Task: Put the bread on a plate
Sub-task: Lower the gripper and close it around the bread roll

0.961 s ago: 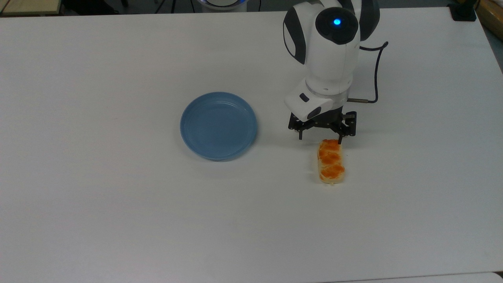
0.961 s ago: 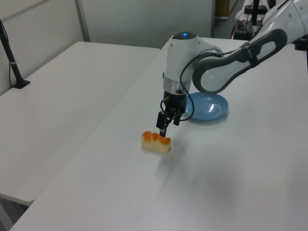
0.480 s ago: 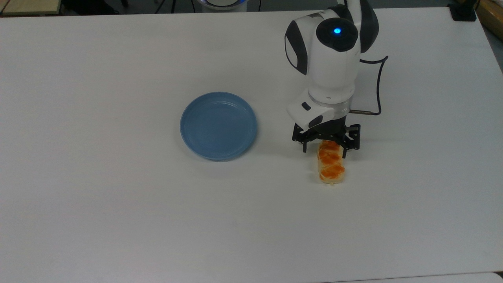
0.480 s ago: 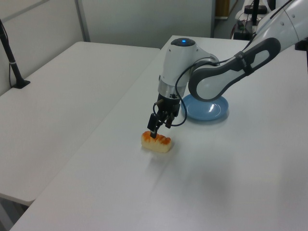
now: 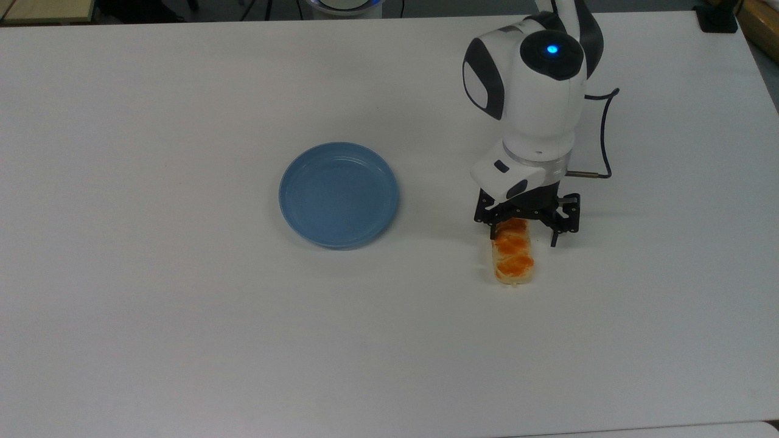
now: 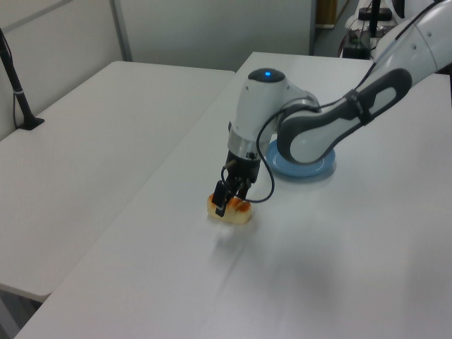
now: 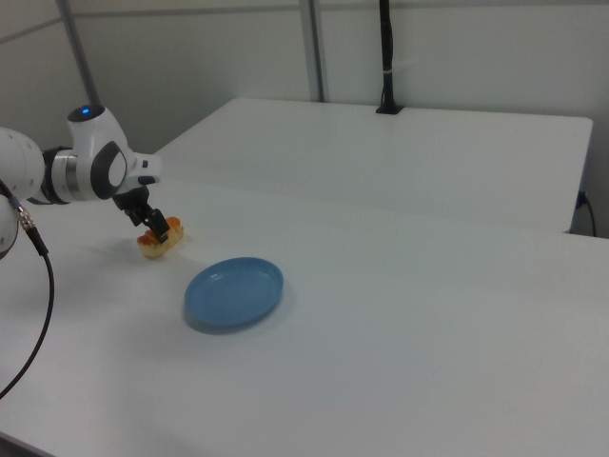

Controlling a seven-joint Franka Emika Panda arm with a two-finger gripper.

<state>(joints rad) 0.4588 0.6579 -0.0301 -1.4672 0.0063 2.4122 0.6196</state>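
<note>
My gripper should next grab the bread by its sides near one end [image 6: 227,210]. Then it can put the bread on the plate [image 6: 304,164].
The bread [image 5: 514,258], a small loaf with an orange-brown glazed top, lies on the white table to the top view's right of the light-blue plate [image 5: 338,194]. My gripper [image 5: 524,237] is open and straddles the loaf's far end, one finger [image 5: 493,232] close to its side and the other standing a little off. In the left view the gripper [image 6: 224,201] hangs low over the bread [image 6: 232,212], in front of the plate [image 6: 304,164]. In the right view the bread [image 7: 155,245] sits under the gripper [image 7: 157,228], beyond the plate [image 7: 234,292].
The white table [image 5: 182,316] spreads wide around both things. A second table [image 6: 85,141] adjoins on the left view's left, with a black post [image 6: 15,85] on it. A dark cable [image 5: 602,140] loops off the arm's wrist.
The arm has shifted toward the top view's right and come down. The open fingers, which stood behind the bread's end, now straddle it. Bread and plate have not moved.
</note>
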